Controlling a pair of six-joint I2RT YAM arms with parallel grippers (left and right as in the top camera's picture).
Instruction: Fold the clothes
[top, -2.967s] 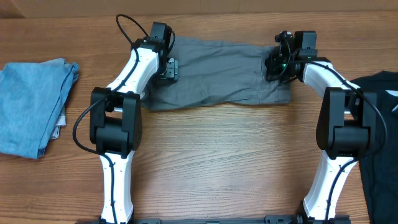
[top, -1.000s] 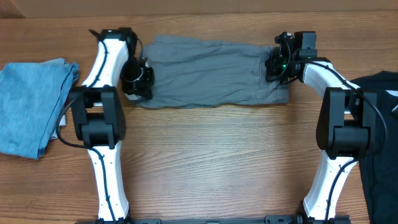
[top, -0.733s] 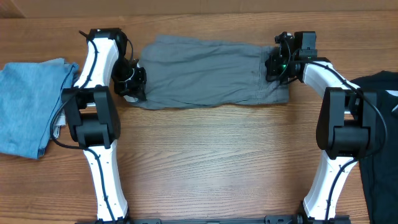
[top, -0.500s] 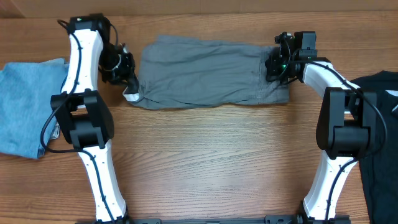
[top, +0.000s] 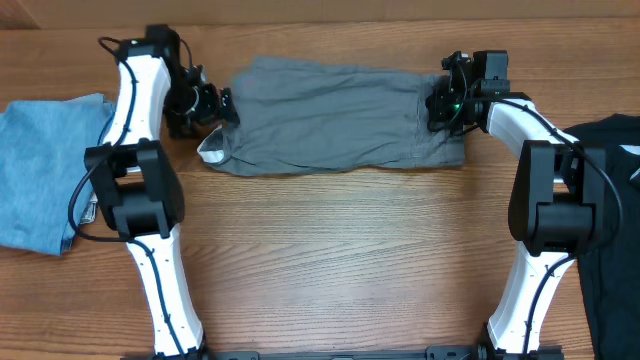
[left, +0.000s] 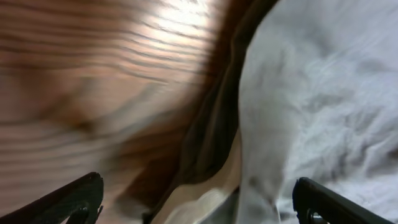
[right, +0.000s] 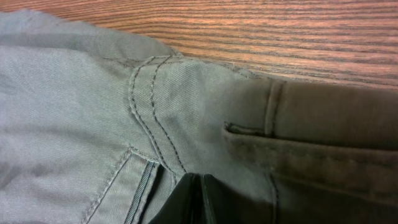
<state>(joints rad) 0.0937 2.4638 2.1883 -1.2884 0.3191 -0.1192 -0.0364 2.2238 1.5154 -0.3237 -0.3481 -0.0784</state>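
My left gripper takes hold of the grey shorts (top: 330, 120) at their pale lining end (top: 217, 141) next, opposite the waist, to fold them over toward the waist.
The grey shorts (top: 330, 120) lie flat across the far middle of the table, with a pale lining corner (top: 211, 150) turned out at their left end. My left gripper (top: 207, 104) is open and empty, hovering at that left end. In the left wrist view its fingers (left: 199, 208) straddle the grey cloth (left: 311, 106) and the pale lining (left: 205, 202). My right gripper (top: 440, 104) is at the shorts' right, waist end. In the right wrist view its fingers (right: 200, 198) are shut on the stitched grey fabric (right: 81, 99) by the pocket seam.
A folded light-blue garment (top: 50, 170) lies at the left edge of the table. A black shirt with a white mark (top: 612, 200) lies at the right edge. The table's far edge (top: 330, 22) runs just behind the shorts.
My left gripper let go of the shorts' left end, swung out to the left, then came back a little toward it. The pale lining corner now shows. The right arm has not moved.
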